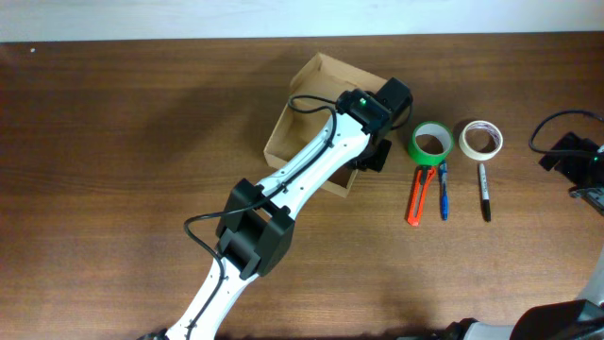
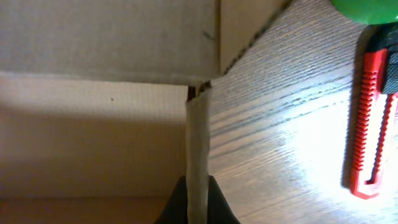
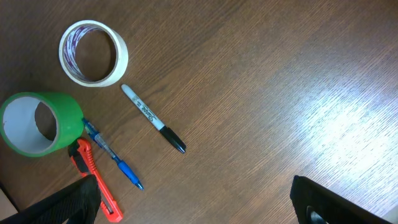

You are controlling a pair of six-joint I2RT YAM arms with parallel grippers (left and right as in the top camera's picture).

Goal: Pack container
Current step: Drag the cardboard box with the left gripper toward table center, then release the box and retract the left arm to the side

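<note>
The container's lower front corner is touching the tabletop and the fingers are low, so the robot's left gripper needs to release the container.
The container (image 1: 283, 123), an open tan cardboard box, sits at the table's far middle. My left gripper (image 2: 198, 208) is shut on the thin upright edge of the container's right side wall (image 2: 198, 137), near its middle; in the overhead view the left gripper (image 1: 376, 156) is at the box's right side and the arm covers much of the box. My right gripper (image 3: 199, 211) hangs open over bare table, nothing between its fingers (image 3: 68, 202); its arm (image 1: 571, 156) shows at the right edge.
Right of the box lie a green tape roll (image 1: 431, 143), a white tape roll (image 1: 480, 139), a red box cutter (image 1: 416, 196), a blue pen (image 1: 443, 192) and a black marker (image 1: 484, 192). The cutter (image 2: 367, 124) lies close to the left gripper.
</note>
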